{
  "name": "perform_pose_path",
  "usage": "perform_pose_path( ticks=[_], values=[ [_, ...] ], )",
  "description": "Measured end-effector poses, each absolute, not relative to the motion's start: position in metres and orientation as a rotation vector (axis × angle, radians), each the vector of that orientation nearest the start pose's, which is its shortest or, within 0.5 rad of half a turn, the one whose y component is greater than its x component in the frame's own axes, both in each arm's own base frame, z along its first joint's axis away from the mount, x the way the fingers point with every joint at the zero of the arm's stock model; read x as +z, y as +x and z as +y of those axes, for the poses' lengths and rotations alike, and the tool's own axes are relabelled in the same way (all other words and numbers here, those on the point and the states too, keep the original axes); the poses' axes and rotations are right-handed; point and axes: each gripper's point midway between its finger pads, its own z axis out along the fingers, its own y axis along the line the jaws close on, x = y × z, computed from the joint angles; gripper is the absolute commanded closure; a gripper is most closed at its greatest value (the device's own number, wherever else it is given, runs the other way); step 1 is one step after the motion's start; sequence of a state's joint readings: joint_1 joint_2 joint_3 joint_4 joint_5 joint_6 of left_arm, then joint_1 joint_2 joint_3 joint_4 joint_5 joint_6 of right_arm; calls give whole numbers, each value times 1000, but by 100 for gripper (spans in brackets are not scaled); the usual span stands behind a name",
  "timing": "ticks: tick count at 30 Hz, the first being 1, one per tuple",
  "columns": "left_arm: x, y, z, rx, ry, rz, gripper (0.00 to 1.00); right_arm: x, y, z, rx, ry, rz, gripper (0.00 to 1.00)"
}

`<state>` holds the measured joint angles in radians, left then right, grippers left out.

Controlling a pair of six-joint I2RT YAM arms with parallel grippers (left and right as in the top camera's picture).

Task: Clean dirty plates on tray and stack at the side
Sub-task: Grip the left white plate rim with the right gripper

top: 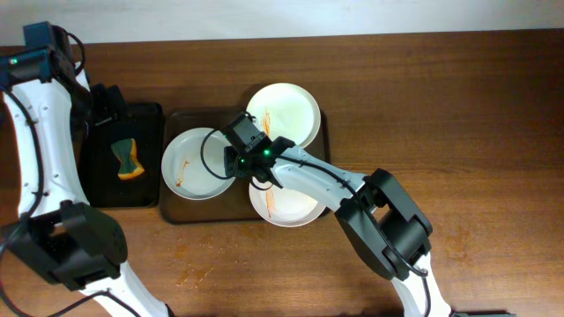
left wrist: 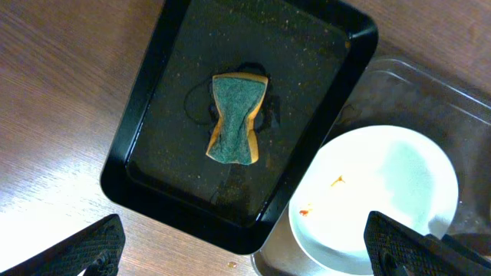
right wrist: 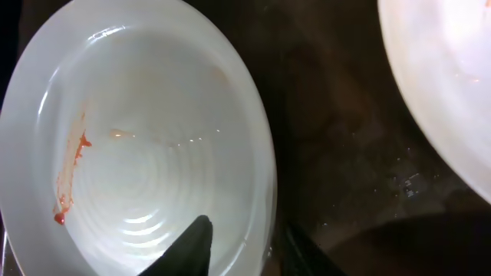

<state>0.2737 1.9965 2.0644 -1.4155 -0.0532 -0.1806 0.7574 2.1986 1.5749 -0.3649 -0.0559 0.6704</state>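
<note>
My left gripper is to pick up the sponge by its narrow middle next, so the sponge's yellow side stays free to clean the dirty plates.
Three white plates smeared with red sauce lie on a dark tray (top: 176,211): one at the left (top: 189,163), one at the back (top: 286,110) and one at the front (top: 286,204). My right gripper (top: 236,163) is closing on the left plate's right rim (right wrist: 138,138), one finger inside the plate and one outside (right wrist: 245,238). My left gripper (top: 104,106) is open wide and empty, hovering (left wrist: 245,249) over the black tray (left wrist: 153,115) that holds a green and yellow sponge (left wrist: 234,119). The left plate also shows in the left wrist view (left wrist: 383,192).
The black sponge tray (top: 150,114) sits directly left of the plate tray. The back plate's edge (right wrist: 445,69) lies close to the right of my right gripper, with bare tray floor (right wrist: 330,153) between. Bare wood table extends to the right (top: 458,114).
</note>
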Motion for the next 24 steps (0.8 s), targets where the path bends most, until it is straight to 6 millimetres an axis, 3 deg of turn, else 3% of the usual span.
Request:
perform_pose_path(
  ticks=[7,10,11,19,24],
  values=[
    [188,406,123,93,-667,2848,2,12,392,383,577,-118,2682,74],
    [187,409,124,93,-665,2841,2,12,392,383,581,-98,2684,94],
    [186,410,124,93,-666,2843,5,10,393,383,576,-92,2686,96],
    [164,411,126,102,-679,2897,8,12,399,379,539,-113,2699,96],
    [163,404,123,100,-682,2928,7,39,415,382,472,-201,2644,96]
  ],
)
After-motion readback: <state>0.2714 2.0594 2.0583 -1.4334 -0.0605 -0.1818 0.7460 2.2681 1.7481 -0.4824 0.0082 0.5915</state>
